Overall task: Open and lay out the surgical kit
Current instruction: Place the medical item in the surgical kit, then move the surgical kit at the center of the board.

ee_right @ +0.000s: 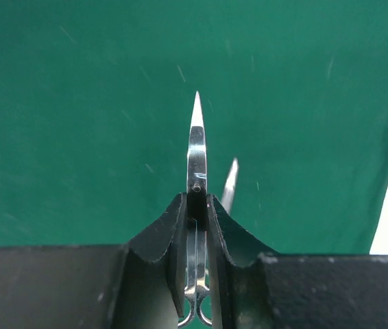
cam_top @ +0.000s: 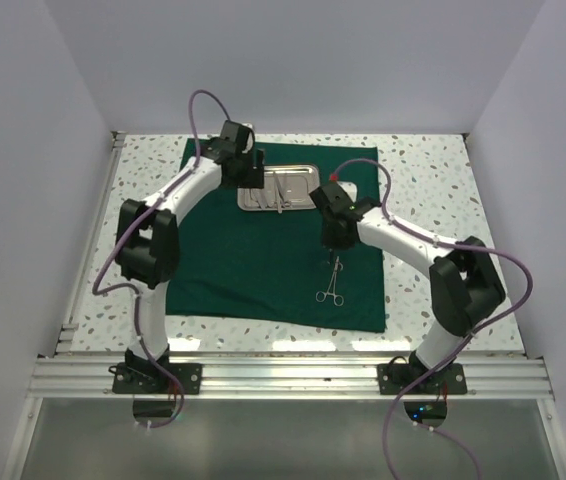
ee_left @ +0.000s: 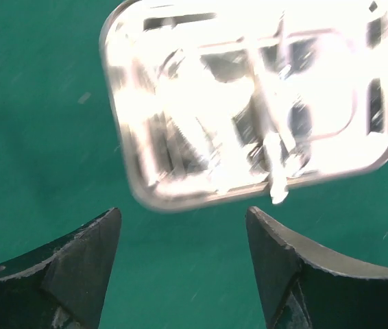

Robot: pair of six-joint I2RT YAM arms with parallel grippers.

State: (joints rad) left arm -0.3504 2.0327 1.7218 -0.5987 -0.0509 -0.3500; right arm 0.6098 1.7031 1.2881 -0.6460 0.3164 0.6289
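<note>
The scissors (ee_right: 196, 144) hang above the cloth, beside the second instrument's tip, and would drop short; my right gripper must hold them and move about 7 cm back toward my base and about 4 cm down before it should let go.
The dark green cloth (cam_top: 253, 260) lies spread flat on the table. The shiny steel tray (cam_top: 303, 168) sits on its far part, with thin silver instruments inside, washed out by glare in the left wrist view (ee_left: 180, 202). My left gripper (cam_top: 246, 180) is open and empty, its tips (ee_left: 184, 212) just short of the tray's near rim. My right gripper (cam_top: 335, 248) is shut on ring-handled scissors (ee_right: 196, 144), tips pointing down at the cloth. A second ring-handled instrument (cam_top: 331, 285) lies on the cloth below it; its tip shows beside the right finger (ee_right: 229, 181).
The speckled tabletop (cam_top: 423, 180) borders the cloth on all sides. White walls close in the left, back and right. An aluminium rail (cam_top: 283, 375) with both arm bases runs along the near edge.
</note>
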